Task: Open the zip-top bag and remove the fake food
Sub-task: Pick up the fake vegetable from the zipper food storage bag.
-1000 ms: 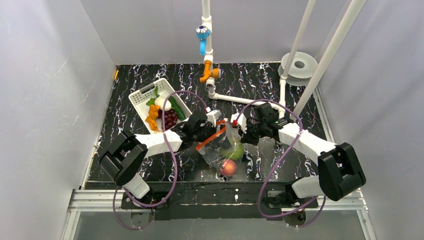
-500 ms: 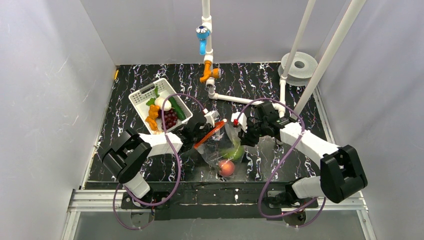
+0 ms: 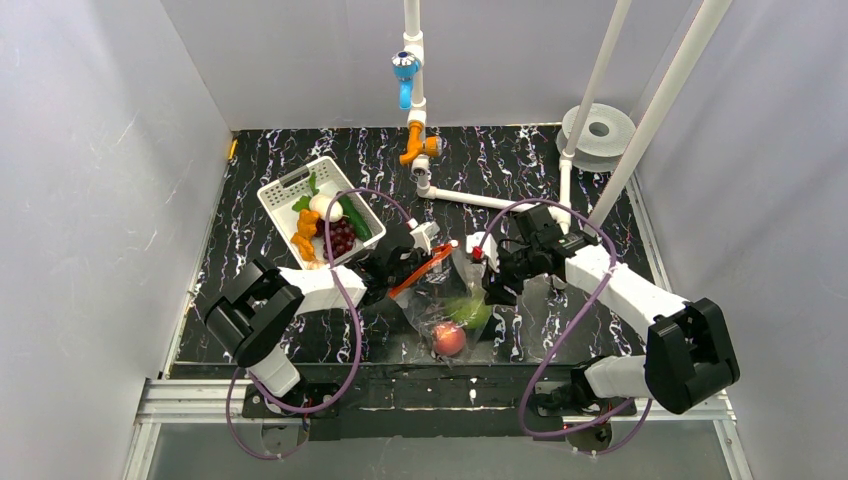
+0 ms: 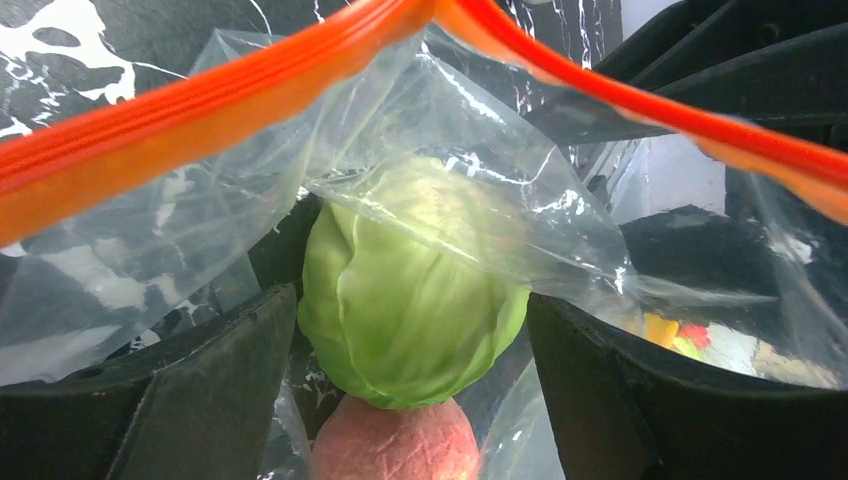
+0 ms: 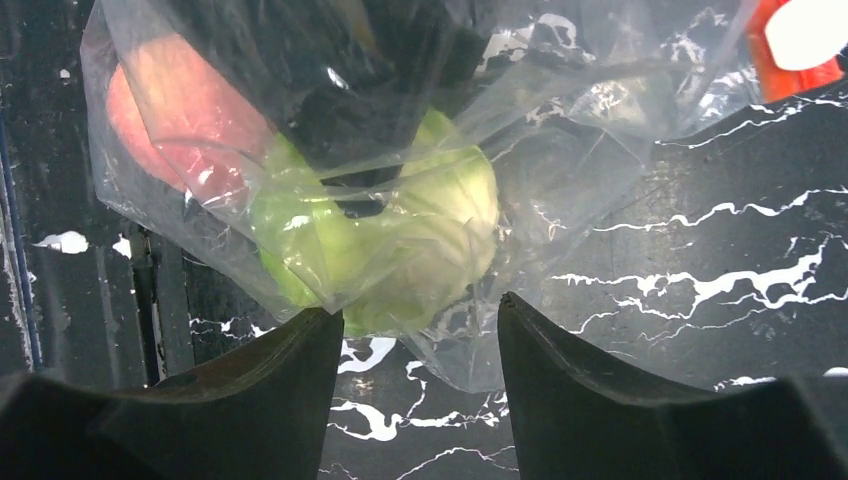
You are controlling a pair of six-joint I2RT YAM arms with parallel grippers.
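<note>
The left gripper is already through the bag's parted zip and next grabs the green cabbage [image 3: 468, 310] by its opposite sides, to take it out of the bag's opening.
The clear zip-top bag [image 3: 440, 305] lies mid-table, its orange-red zip strip [image 3: 420, 270] parted [image 4: 200, 100]. Inside it sit fake food pieces: a green cabbage [image 3: 468, 310] [image 4: 410, 300] and a pink-red peach [image 3: 449, 338] [image 4: 395, 445]. My left gripper [image 3: 418, 262] [image 4: 410, 320] is open at the bag's mouth, its fingers flanking the cabbage. My right gripper [image 3: 490, 282] [image 5: 415, 320] is open beside the bag, with loose film and the cabbage [image 5: 400, 230] just past its fingertips. More fake food lies in the basket: grapes [image 3: 340, 238], a cucumber [image 3: 353, 217], a white piece [image 3: 322, 205], an orange piece [image 3: 305, 232].
A white slotted basket [image 3: 285, 190] stands at the back left. White pipework with an orange valve [image 3: 418, 145] and a blue tap [image 3: 405, 68] rises at the back centre. A tape roll [image 3: 598, 128] and two slanted white poles [image 3: 660, 110] stand at the back right.
My right gripper has opened, let go of the bag's top and dropped toward the bag's side. The bag has sagged. My left gripper has opened wider at the mouth.
</note>
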